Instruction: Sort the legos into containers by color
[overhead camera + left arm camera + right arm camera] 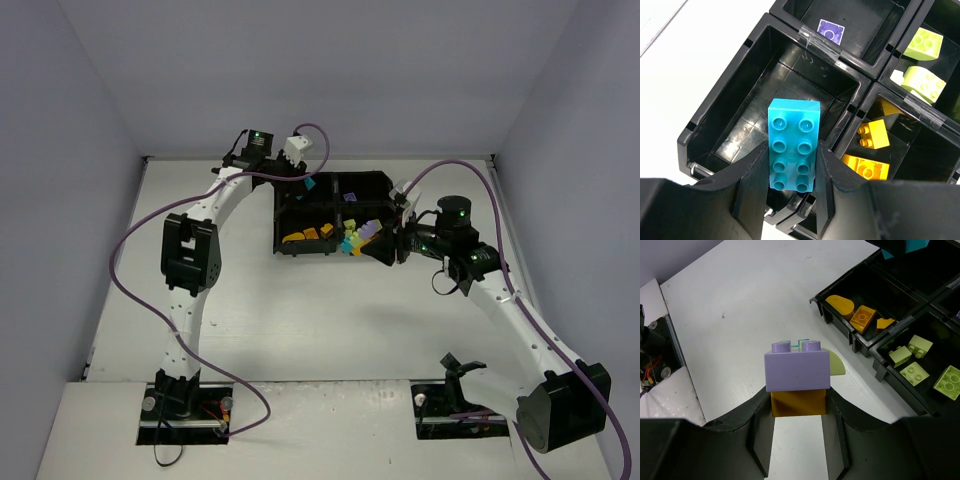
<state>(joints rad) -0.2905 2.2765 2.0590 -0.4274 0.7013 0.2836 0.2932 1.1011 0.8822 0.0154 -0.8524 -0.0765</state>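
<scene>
The cyan-blue lego point(792, 142) is above the open bottom of the tray's far left section, so it would come to rest in the section. My left gripper needs to open now.
My left gripper point(791, 165) is shut on a cyan-blue lego point(792, 142) and holds it over an empty compartment of the black tray point(735, 100). In the top view this gripper point(303, 187) is at the tray's point(278, 215) far left corner. My right gripper point(797, 407) is shut on an orange lego point(797, 402) under a purple lego point(797, 371), with a lime piece point(836, 366) behind. It hovers over the table beside the tray point(840, 281). In the top view the right gripper point(388, 243) and stack point(357, 235) are at the tray's near right.
Other compartments hold a purple tile point(831, 31), lime legos point(922, 42) and orange legos point(874, 134). The right wrist view shows orange legos point(863, 316) and lime legos point(912, 372) in the tray. Purple cables loop over the white table point(330, 320).
</scene>
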